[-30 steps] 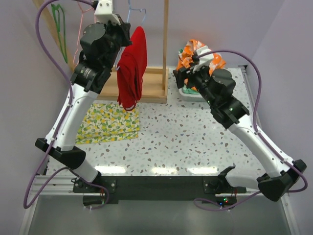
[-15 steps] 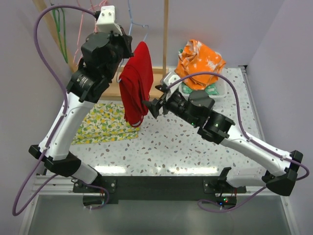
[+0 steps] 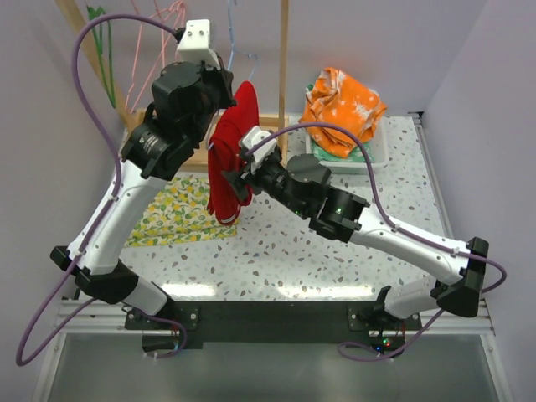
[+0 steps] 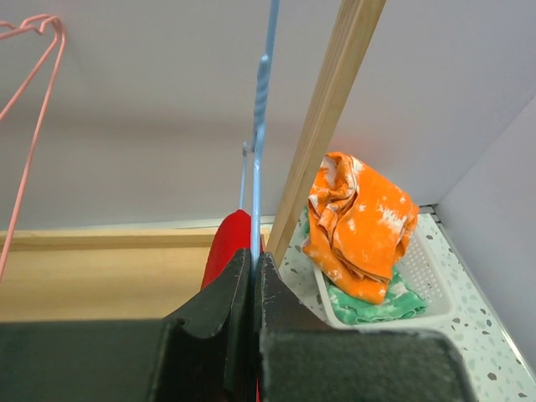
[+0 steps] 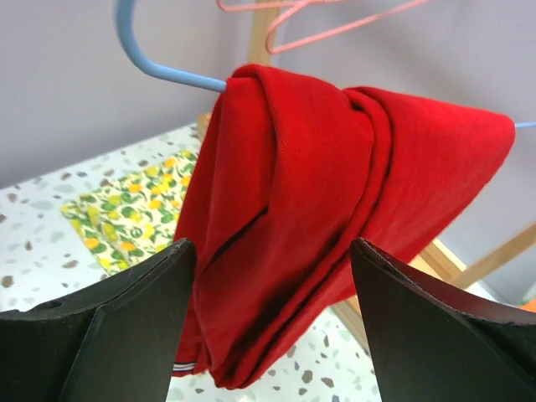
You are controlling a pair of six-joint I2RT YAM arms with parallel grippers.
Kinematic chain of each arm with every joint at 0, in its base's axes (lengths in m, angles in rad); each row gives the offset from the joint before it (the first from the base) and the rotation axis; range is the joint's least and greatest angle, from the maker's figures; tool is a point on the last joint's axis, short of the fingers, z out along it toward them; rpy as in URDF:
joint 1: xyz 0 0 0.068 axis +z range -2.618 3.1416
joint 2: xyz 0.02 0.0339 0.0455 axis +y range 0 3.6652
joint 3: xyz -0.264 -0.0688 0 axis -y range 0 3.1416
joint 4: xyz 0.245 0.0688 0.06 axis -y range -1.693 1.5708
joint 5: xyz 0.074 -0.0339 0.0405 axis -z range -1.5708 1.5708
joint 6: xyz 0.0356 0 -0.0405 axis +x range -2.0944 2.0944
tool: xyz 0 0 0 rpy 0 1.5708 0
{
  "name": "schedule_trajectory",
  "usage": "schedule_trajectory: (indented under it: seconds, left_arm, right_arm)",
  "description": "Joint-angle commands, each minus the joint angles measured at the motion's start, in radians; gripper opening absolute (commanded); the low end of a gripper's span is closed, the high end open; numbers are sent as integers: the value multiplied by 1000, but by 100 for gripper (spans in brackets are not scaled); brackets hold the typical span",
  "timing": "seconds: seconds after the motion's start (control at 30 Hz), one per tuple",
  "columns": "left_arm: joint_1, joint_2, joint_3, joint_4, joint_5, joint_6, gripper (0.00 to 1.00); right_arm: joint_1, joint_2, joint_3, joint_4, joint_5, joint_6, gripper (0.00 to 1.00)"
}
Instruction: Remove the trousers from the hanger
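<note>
The fingers of my right gripper stop short of the fold, so it isn't time to close on it yet. They need to move about 7 cm outward and about 3 cm down to reach the top fold of the red trousers (image 3: 224,159) first.
The red trousers (image 3: 224,159) hang folded over a blue hanger (image 3: 235,33), lifted above the table beside the wooden rack. My left gripper (image 3: 226,90) is shut on the blue hanger's wire (image 4: 260,126) just above the red cloth (image 4: 228,243). My right gripper (image 3: 238,178) is open, its jaws wide just in front of the hanging red trousers (image 5: 318,193), short of their top fold. The pale hem stripe shows at the bottom. The orange trousers (image 3: 343,102) lie on top of the green ones (image 4: 368,306) in a white basket (image 3: 378,156).
A wooden rack post (image 3: 284,75) stands right behind the hanger, with its base frame (image 3: 270,123) on the table. Pink hangers (image 3: 161,33) and a green hanger (image 3: 104,50) hang at the back left. A yellow lemon-print cloth (image 3: 177,213) lies flat under the left arm.
My right arm has swung left from the basket toward the red trousers, jaws open just short of them. My left arm has shifted a little right and nearer with the hanger.
</note>
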Motion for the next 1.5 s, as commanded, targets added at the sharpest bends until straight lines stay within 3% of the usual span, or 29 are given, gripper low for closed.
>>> schedule_trajectory:
  seconds: [0.0, 0.23, 0.47, 0.67, 1.0, 1.03, 1.1, 1.13, 1.17, 1.2, 1.47]
  left_arm:
    - [-11, -61, 3, 154, -29, -8, 0]
    - [-11, -87, -4, 158, -50, 12, 0]
    - [-9, -115, -3, 138, -70, 32, 0]
    - [-9, -136, -17, 118, -62, 20, 0]
    - [-9, -164, -23, 108, -56, 6, 0]
    - [-9, -167, -23, 108, -58, 6, 0]
    - [-9, -169, -23, 104, -62, 8, 0]
    - [-9, -170, -24, 104, -64, 8, 0]
    - [-9, -172, -26, 103, -69, 6, 0]
    - [-9, -172, -30, 103, -72, 9, 0]
    - [-9, -175, -61, 95, -99, 17, 0]
  right_arm:
    - [1, 34, 53, 61, 107, -39, 78]
    - [-8, 68, 68, 87, 176, -59, 76]
    - [-24, 57, 80, 88, 187, -84, 61]
    - [-28, 74, 84, 98, 187, -93, 61]
    - [-89, 162, 82, 200, 37, -22, 52]
    - [-100, 172, 88, 199, 6, 13, 50]
    - [-125, 198, 111, 181, -71, 44, 36]
    - [-128, 205, 117, 177, -91, 56, 26]
    - [-131, 215, 126, 170, -103, 59, 5]
    - [-131, 218, 128, 165, -128, 59, 0]
    - [-128, 157, 84, 230, -76, 44, 0]
